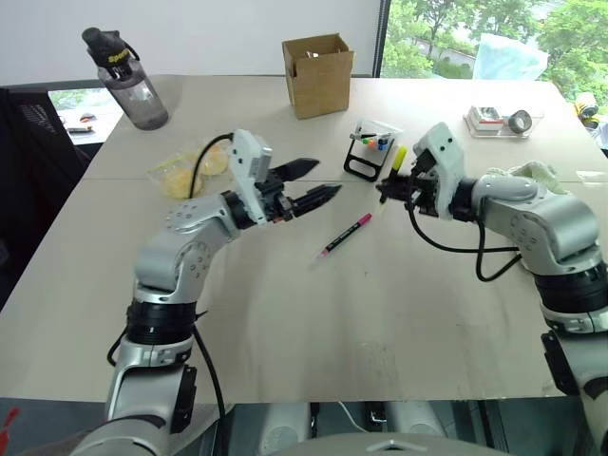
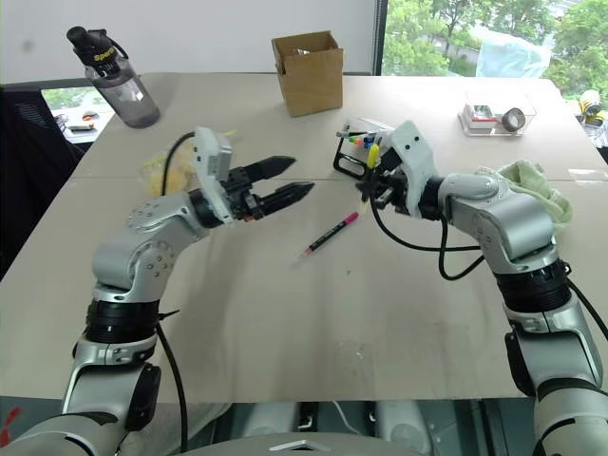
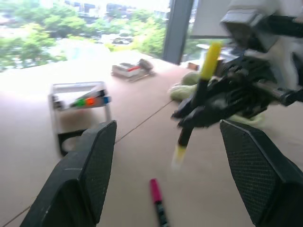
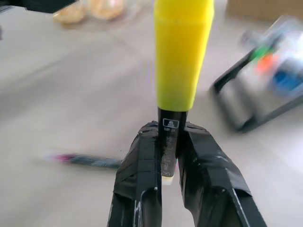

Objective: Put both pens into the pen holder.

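The yellow-capped pen [image 1: 400, 158] hangs short of the pen holder [image 1: 361, 167]. For now my right gripper keeps hold of the pen and should move about 8 cm across, toward the pen holder, before letting go once the pen is in the holder.
My right gripper [image 1: 389, 188] is shut on the yellow-capped pen [image 1: 400, 158] and holds it upright above the table, just in front of the pen holder [image 1: 361, 167]. From the right wrist the black barrel sits clamped between the fingers [image 4: 137, 175], the yellow cap [image 4: 182, 56] rising above them. The pink pen [image 1: 345, 235] lies flat on the table between both arms. My left gripper [image 1: 318, 180] hangs open and empty in the air, pointing toward the right gripper. The holder [image 3: 78, 101], a clear box on a black stand, has short colourful markers inside.
A brown cardboard box [image 1: 318, 74] stands behind the holder. A grey water bottle [image 1: 128, 81] is at the far left, a yellow bag [image 1: 185, 171] near my left arm. A clear tray with a small box and a tape roll [image 1: 499, 121] and a cloth [image 1: 537, 176] lie at the right.
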`<action>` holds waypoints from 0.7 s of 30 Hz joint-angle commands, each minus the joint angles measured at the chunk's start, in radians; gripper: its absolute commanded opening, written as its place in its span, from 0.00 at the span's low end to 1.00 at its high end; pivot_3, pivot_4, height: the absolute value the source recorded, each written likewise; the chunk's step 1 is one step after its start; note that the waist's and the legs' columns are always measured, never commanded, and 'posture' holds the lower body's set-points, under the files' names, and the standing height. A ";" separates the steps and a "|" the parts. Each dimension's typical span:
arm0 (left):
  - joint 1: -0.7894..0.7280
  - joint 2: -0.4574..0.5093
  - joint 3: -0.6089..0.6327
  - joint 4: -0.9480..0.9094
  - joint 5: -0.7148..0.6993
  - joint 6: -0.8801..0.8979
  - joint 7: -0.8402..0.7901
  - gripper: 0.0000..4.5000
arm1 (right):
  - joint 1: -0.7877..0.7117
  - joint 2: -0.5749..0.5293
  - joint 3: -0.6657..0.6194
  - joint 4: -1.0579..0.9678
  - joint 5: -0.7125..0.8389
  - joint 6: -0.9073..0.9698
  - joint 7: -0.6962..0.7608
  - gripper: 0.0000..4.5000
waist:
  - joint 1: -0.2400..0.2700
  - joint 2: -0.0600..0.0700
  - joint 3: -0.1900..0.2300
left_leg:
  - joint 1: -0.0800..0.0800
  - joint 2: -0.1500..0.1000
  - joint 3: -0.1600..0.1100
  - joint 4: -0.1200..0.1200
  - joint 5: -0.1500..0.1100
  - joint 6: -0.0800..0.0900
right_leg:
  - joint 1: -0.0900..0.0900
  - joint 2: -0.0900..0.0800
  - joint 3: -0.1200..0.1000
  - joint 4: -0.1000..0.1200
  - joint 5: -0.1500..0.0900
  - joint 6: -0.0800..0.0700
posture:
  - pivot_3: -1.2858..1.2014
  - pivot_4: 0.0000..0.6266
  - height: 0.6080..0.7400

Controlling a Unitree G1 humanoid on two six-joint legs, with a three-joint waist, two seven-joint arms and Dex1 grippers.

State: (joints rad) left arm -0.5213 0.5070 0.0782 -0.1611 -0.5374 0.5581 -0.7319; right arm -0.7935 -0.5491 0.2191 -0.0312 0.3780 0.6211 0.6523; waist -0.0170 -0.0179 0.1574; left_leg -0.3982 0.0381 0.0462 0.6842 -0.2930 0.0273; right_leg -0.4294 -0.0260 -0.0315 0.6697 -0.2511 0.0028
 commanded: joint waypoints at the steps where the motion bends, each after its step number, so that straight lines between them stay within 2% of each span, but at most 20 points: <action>1: 0.019 0.026 0.044 -0.095 0.045 0.011 0.102 0.81 | -0.112 0.073 0.043 0.200 -0.194 -0.482 0.036 0.02 | -0.006 -0.001 0.002 | 0.001 0.000 0.000 0.000 0.001 -0.001 | 0.000 0.001 0.003 0.001 0.000 0.000 | 0.52 0.24 0.97; 4: 0.028 0.028 0.041 -0.155 0.051 0.044 0.152 0.81 | -0.191 0.143 0.053 0.418 -0.301 -0.761 0.005 0.02 | 0.000 -0.002 0.002 | 0.001 0.000 0.000 0.000 0.001 -0.002 | -0.001 0.001 0.002 0.002 0.000 0.000 | 0.52 0.24 0.97; 8: 0.025 0.019 0.040 -0.210 0.045 0.087 0.206 0.81 | -0.288 0.192 0.058 0.698 -0.420 -1.013 -0.050 0.02 | 0.007 -0.003 0.003 | 0.000 0.000 0.001 0.000 0.002 -0.003 | -0.002 -0.002 0.001 0.002 0.000 0.000 | 0.52 0.24 0.97; 13: 0.038 0.011 0.058 -0.256 0.027 0.130 0.252 0.81 | -0.361 0.210 0.070 0.915 -0.525 -1.174 -0.102 0.02 | 0.005 -0.003 0.003 | 0.000 -0.001 0.002 0.001 0.002 -0.003 | -0.001 -0.005 0.000 0.003 0.000 0.000 | 0.52 0.24 0.97; 21: 0.050 0.012 0.070 -0.244 0.005 0.150 0.258 0.81 | -0.410 0.201 0.066 1.060 -0.634 -1.237 -0.185 0.02 | 0.001 -0.002 0.003 | 0.002 0.000 0.002 0.001 0.003 -0.006 | -0.002 -0.005 0.000 0.008 0.000 0.000 | 0.52 0.24 0.97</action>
State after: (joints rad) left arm -0.4662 0.5185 0.1173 -0.3821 -0.5154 0.7096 -0.4772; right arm -1.1608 -0.3405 0.3004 1.0356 -0.2511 -0.5910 0.4939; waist -0.0165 -0.0201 0.1604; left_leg -0.3963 0.0377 0.0484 0.6853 -0.2894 0.0211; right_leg -0.4315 -0.0309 -0.0316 0.6779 -0.2510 0.0024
